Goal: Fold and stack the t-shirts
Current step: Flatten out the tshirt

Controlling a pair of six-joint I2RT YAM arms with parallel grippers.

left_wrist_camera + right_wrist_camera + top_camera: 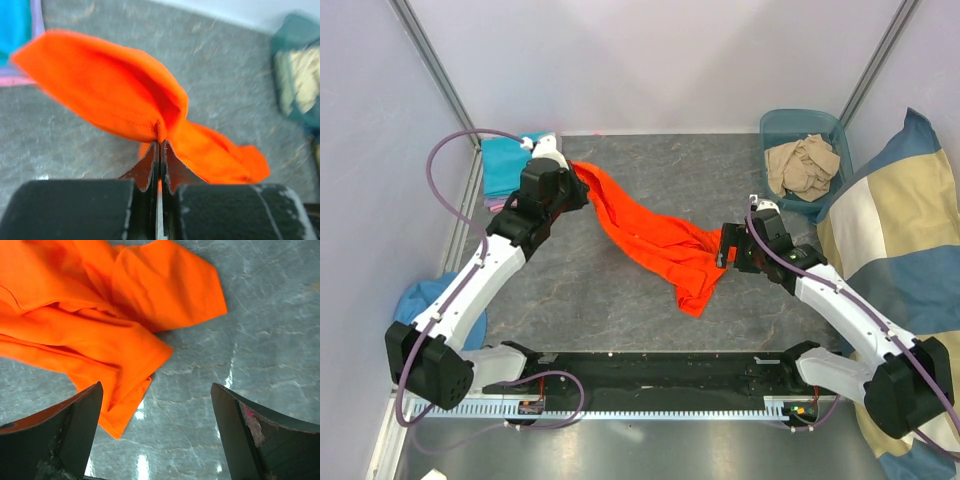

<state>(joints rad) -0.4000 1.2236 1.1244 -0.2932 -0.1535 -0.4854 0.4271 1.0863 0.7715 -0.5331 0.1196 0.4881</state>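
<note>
My right gripper is to grab the orange t-shirt's corner (694, 304) (118, 423) next, at the t-shirt's end opposite my left gripper. Then I can stretch the t-shirt for folding.
The bright orange t-shirt (650, 235) is stretched in a bunched band across the table. My left gripper (572, 172) is shut on its far-left end and holds it off the surface. In the left wrist view the fingertips (160, 144) pinch a fold of the orange t-shirt (110, 95). My right gripper (723, 246) stands open at the shirt's right end. In the right wrist view a hem corner of the orange t-shirt (120, 410) lies just inside the left finger (85, 420), and the right gripper (156, 390) grips nothing.
A folded teal t-shirt (508, 160) lies on a pink-lilac one (492, 198) at the back left. A beige t-shirt (804, 166) sits in a teal bin (800, 118) at the back right. The blue-and-beige cushion (900, 220) fills the right side.
</note>
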